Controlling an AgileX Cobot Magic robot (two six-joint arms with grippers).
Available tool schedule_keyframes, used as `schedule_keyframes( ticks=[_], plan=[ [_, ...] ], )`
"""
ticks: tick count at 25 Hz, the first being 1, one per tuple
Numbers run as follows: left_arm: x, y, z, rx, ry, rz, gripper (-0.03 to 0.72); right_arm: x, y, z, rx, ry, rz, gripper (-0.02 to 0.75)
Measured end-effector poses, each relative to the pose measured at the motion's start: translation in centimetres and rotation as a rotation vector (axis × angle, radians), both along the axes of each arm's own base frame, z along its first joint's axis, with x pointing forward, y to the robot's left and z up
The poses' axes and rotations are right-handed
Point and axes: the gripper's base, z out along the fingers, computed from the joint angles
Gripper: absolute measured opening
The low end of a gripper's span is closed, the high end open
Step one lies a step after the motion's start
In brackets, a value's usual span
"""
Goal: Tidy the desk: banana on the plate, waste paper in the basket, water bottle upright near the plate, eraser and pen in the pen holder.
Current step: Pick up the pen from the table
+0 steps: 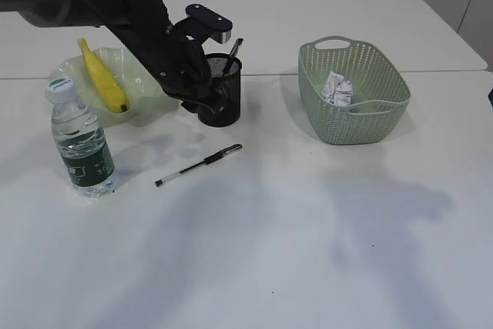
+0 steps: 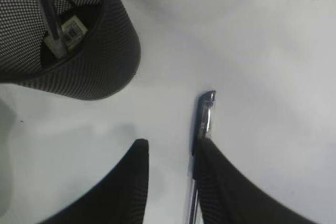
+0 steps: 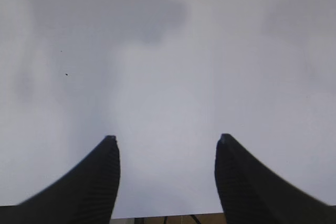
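Observation:
The lying pen needs to drop into the pen holder, so the left gripper will next grab it by its black end with the cap (image 1: 223, 153) (image 2: 205, 114).
A yellow banana (image 1: 104, 78) lies on the pale green plate (image 1: 146, 90). A water bottle (image 1: 81, 144) stands upright in front of the plate. Crumpled paper (image 1: 337, 88) lies in the green basket (image 1: 362, 125). The black mesh pen holder (image 1: 223, 94) holds one pen (image 1: 232, 53) and an eraser (image 2: 73, 31). A second black pen (image 1: 199, 165) lies on the table. My left gripper (image 2: 170, 142) is open and empty, hovering just beside the holder (image 2: 100, 72), and its right finger partly covers the lying pen (image 2: 206, 116). My right gripper (image 3: 167, 137) is open and empty over bare table.
The left arm (image 1: 139, 13) reaches in from the upper left, over the plate. A seam between two white tables (image 1: 269, 75) runs behind the holder and basket. The right arm shows only as a dark sliver at the exterior view's right edge (image 1: 490, 96).

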Motion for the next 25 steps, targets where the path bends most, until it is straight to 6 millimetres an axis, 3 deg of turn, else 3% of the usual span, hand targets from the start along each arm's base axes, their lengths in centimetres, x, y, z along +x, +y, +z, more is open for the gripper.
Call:
schedule_keyframes(
  ticks=[10, 19, 25],
  plan=[
    [0.4, -0.4, -3.8, 0.027, 0.048, -0.004, 0.225, 0.0, 0.0, 0.0, 0.000, 0.000, 0.000, 0.428],
    [-0.6, -2.5, -6.3, 0.052, 0.096, -0.052, 0.225, -0.1, 0.0, 0.0, -0.001, 0.008, -0.001, 0.428],
    [-0.7, -2.5, -7.4, 0.084, 0.114, -0.067, 0.225, -0.1, 0.0, 0.0, -0.001, 0.008, -0.001, 0.428]
  ],
)
